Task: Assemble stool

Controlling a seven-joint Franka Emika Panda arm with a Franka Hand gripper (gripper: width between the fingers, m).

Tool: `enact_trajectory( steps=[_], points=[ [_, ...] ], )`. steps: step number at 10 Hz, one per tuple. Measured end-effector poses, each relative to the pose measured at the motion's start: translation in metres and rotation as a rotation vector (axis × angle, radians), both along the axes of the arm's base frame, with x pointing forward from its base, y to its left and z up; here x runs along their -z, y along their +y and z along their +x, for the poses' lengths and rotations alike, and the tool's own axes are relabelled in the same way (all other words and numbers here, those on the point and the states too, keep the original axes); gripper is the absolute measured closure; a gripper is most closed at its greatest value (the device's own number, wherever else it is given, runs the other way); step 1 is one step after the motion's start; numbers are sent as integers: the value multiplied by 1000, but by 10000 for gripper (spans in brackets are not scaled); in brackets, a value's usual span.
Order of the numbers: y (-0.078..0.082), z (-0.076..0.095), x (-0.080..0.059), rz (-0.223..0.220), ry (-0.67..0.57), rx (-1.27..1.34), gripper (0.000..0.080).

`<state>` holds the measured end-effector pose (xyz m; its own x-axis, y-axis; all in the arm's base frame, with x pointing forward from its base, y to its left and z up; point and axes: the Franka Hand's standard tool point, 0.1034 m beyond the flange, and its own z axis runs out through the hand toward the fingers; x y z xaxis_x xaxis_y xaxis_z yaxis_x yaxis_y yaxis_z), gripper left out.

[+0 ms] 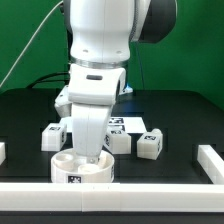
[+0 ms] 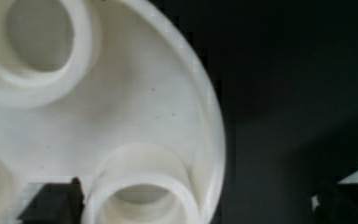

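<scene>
My fingers are around the nearer socket (image 2: 144, 204) and seat's rim, ready to close.
The round white seat (image 1: 82, 169) lies at the table's front, with a tag on its rim. In the wrist view the seat (image 2: 87, 120) fills most of the frame, showing a large socket (image 2: 43, 45) and a nearer socket (image 2: 149, 198). My gripper (image 1: 88, 150) hangs low over the seat. In the wrist view the gripper (image 2: 208, 203) is open, with the seat's rim between its dark fingertips (image 2: 51, 203), which stand wide apart. Three tagged legs lie behind: one at the exterior view's left (image 1: 53, 136), one in the middle (image 1: 120, 141), one at the right (image 1: 149, 144).
The marker board (image 1: 128, 122) lies flat behind the legs. A white rail (image 1: 120, 193) runs along the front and another piece (image 1: 211, 160) stands at the exterior view's right. Cables hang at the back left.
</scene>
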<state>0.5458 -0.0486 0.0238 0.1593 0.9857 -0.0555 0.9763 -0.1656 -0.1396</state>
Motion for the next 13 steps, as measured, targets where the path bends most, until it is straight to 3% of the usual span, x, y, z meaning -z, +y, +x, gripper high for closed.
enact_trajectory(
  steps=[3, 5, 6, 7, 13],
  points=[
    [2, -1, 1, 0, 2, 1, 150],
    [2, -1, 1, 0, 3, 1, 397],
    [2, 0, 1, 0, 2, 2, 397],
    [2, -1, 1, 0, 2, 2, 479],
    [1, -1, 1, -1, 2, 2, 479]
  ],
)
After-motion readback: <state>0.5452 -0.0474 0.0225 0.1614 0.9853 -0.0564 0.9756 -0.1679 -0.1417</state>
